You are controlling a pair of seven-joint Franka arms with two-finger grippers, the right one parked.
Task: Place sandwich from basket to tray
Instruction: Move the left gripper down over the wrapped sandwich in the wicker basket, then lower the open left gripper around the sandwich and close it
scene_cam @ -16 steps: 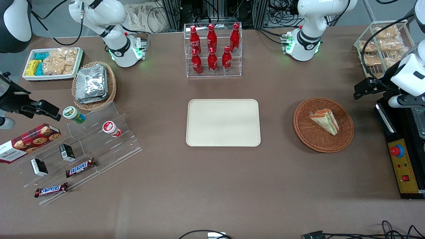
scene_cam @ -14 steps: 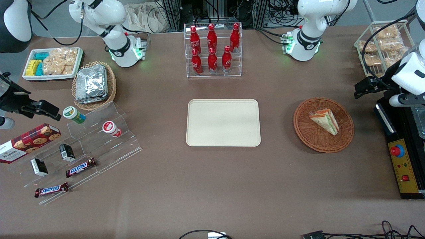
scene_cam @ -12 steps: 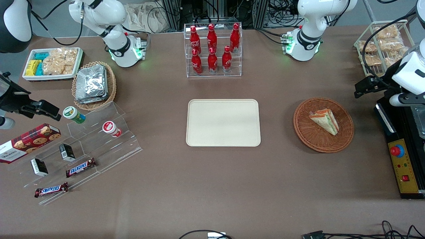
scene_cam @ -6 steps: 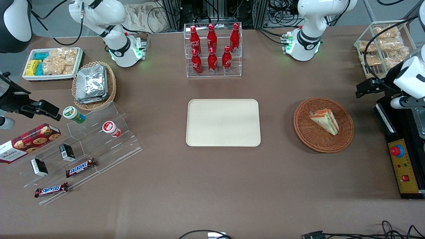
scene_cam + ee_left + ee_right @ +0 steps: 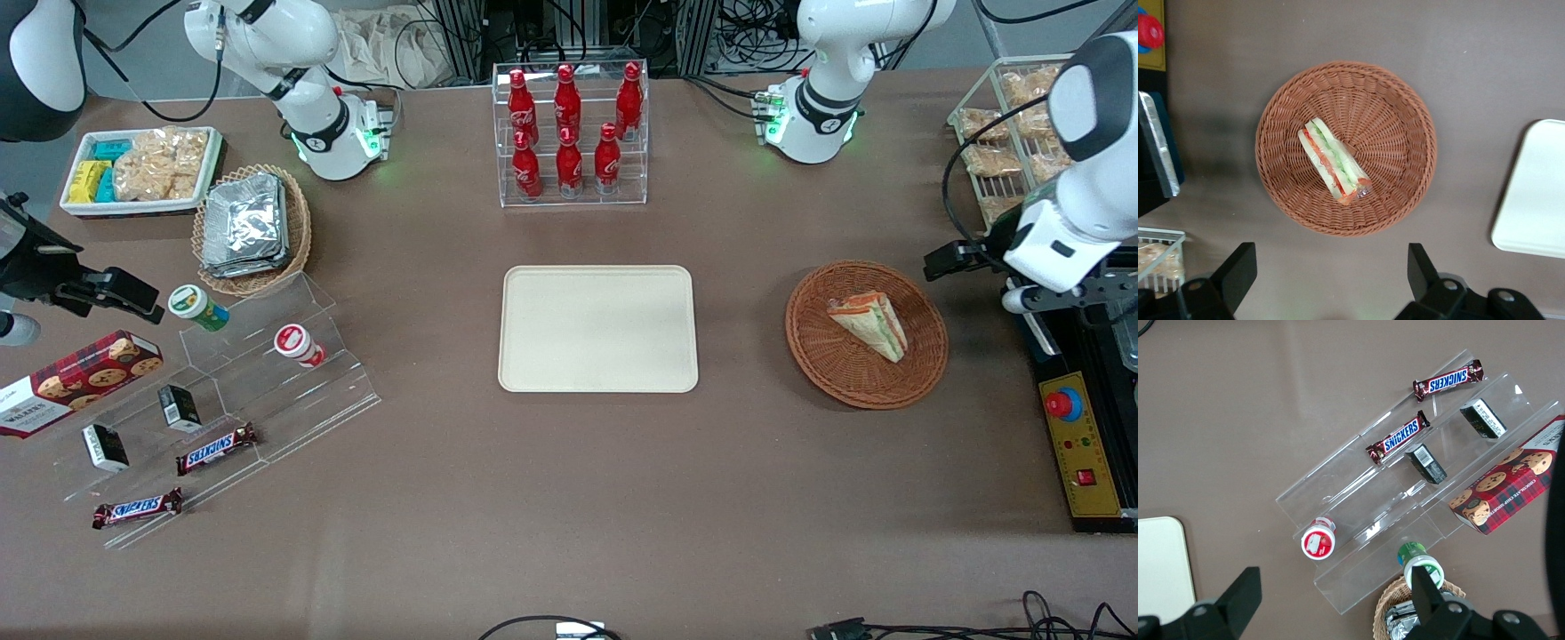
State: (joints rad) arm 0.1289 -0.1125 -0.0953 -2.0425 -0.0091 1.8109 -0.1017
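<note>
The sandwich needs to go from the basket to the tray (image 5: 597,328), so my gripper should grab it next by its bunched-wrapper end (image 5: 850,308).
The sandwich (image 5: 869,325) (image 5: 1335,161), a wrapped wedge with red, orange and green layers, lies in the round reddish-brown basket (image 5: 916,373) (image 5: 1405,133). The cream tray (image 5: 597,328) (image 5: 1535,193) sits at mid-table with nothing on it, beside the basket toward the parked arm's end. My gripper (image 5: 949,260) (image 5: 1330,273) hangs high over the table just off the basket's rim, slightly farther from the front camera than the basket. It is open wide, and nothing is between its black fingers (image 5: 1238,267).
A black control box with a red button (image 5: 1062,404) stands beside the basket at the working arm's end. A wire rack of snack bags (image 5: 996,133) is farther back. A clear rack of red bottles (image 5: 569,133) stands farther from the camera than the tray.
The working arm has swung in from the table's end. Its gripper has moved toward the basket and a little nearer the front camera. The sandwich, basket and tray have not moved.
</note>
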